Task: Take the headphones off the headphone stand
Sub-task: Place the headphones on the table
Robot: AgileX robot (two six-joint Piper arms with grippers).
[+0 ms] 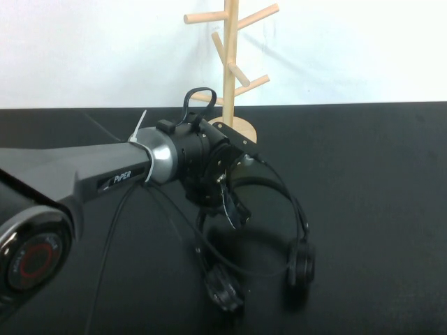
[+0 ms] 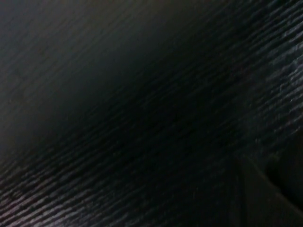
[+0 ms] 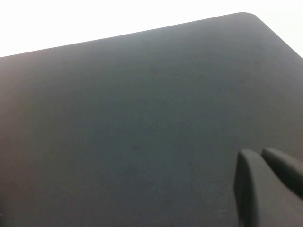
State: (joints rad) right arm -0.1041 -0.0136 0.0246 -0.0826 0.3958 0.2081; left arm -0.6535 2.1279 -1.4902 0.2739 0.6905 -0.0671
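Both ear cups sit low on the black table and the headphones would lie there, so it is now time for my left gripper to release the headphones.
The black headphones [image 1: 297, 216] are off the light wooden headphone stand [image 1: 229, 66] and sit in front of it over the black table. Both ear cups [image 1: 302, 265] are low by the table and the headband arches up. My left gripper [image 1: 232, 208] points down at the top of the headband and appears shut on it; its arm hides that part of the band. The left wrist view shows only dark table close up. My right gripper [image 3: 259, 152] is out of the high view; its wrist view shows it shut, empty, over bare table.
The stand's round base [image 1: 244, 130] is at the table's back edge, just behind my left wrist, with bare pegs above. A black cable [image 1: 112, 230] hangs under the left arm. A white wall is behind. A rounded table corner [image 3: 246, 16] shows in the right wrist view.
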